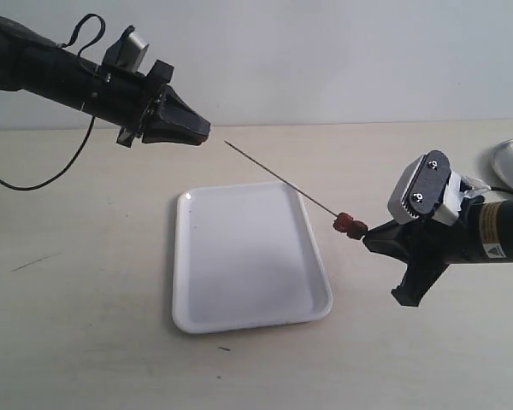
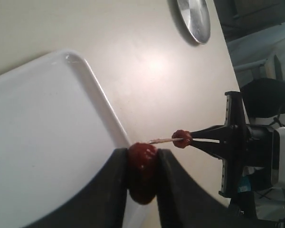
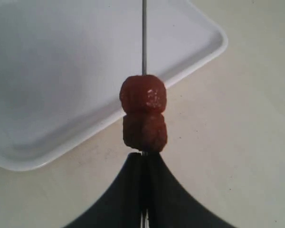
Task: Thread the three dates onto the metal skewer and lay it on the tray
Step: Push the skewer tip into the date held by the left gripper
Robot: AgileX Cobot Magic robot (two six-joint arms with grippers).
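My left gripper now keeps the third date (image 1: pixel 201 138) until it is on the skewer, and should move about 7 cm toward the skewer's free tip (image 1: pixel 227 142) and about 2 cm up before letting go. The date still hangs short of that tip in the exterior view, so it's too early to let go.
My right gripper (image 1: pixel 372 236) is shut on the base of the metal skewer (image 1: pixel 278 177), which slants up and left over the white tray (image 1: pixel 239 290). Two dark red dates (image 1: pixel 349 225) sit threaded on it right against the fingertips; in the right wrist view these dates (image 3: pixel 143 113) stack one behind the other on the skewer (image 3: pixel 144 35), just off my gripper (image 3: pixel 144 156). My left gripper (image 1: pixel 203 131) hovers up left, a short gap from the skewer's free tip. It is shut on the third date (image 2: pixel 142 171), which faces the skewer's tip (image 2: pixel 159 140).
A round silver dish (image 1: pixel 511 162) lies at the far right edge of the pale tabletop. A black cable (image 1: pixel 34 179) loops down from the left arm. The tray's rim (image 3: pixel 213 52) lies just below the skewer.
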